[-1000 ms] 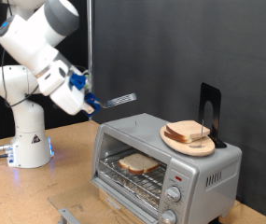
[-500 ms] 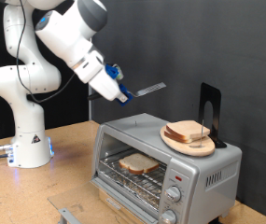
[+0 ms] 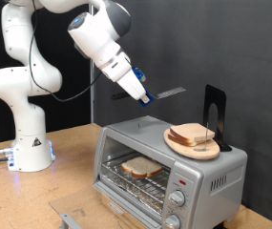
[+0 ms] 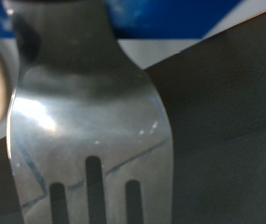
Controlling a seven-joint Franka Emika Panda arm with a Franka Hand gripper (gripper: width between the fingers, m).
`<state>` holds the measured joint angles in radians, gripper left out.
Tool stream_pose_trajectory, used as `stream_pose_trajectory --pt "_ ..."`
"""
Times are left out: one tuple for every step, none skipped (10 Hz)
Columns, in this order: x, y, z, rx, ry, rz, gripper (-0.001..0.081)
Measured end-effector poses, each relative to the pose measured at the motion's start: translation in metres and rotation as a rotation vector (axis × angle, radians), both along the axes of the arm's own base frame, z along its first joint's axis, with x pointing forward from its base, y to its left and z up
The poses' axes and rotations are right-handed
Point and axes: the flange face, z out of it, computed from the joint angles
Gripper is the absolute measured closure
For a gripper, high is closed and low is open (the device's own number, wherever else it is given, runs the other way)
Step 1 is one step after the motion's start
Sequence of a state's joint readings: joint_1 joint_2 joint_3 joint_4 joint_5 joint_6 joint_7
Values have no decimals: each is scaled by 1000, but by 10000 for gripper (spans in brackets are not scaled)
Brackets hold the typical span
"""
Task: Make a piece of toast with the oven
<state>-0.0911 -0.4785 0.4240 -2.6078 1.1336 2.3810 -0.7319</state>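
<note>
My gripper should keep holding the spatula and lower it about 6 cm first, then let go. The spatula's slotted blade is still above the oven's top (image 3: 140, 126) in the exterior view, so the spatula would drop if I opened now.
My gripper (image 3: 143, 96) hangs in the air above the oven (image 3: 198, 176), to the exterior view's left of the plate, shut on the handle of a metal slotted spatula (image 3: 170, 93). The spatula's blade points toward the exterior view's right and fills the wrist view (image 4: 86, 121). One piece of toast (image 3: 142, 168) lies on the wire rack inside the silver oven. On the oven's roof, a round wooden plate (image 3: 177, 143) carries a stack of similar bread slices (image 3: 195, 134).
A black upright stand (image 3: 214, 113) rises behind the plate on the oven top. The oven's knobs (image 3: 177, 200) face the front. The white robot base (image 3: 26, 143) stands at the exterior view's left on the wooden table (image 3: 40, 196). A small metal piece (image 3: 69, 221) lies at the bottom edge.
The arm has swung toward the exterior view's right and slightly up, carrying the spatula from the oven's left side to above its top, closer to the plate.
</note>
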Motion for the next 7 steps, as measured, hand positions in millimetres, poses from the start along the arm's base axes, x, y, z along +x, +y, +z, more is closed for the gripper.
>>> stream_pose_trajectory --pt "-1 4 -4 -4 11 0 403" --pt "-3 5 -8 -9 17 -3 403" --pt "-4 4 -12 -15 20 -9 403" --pt "-5 1 -18 -23 25 -17 403" --pt "-6 -1 -24 -35 26 -32 403" --pt "-5 -3 -32 -50 28 -45 403" --pt "-2 -4 -40 -63 28 -57 403"
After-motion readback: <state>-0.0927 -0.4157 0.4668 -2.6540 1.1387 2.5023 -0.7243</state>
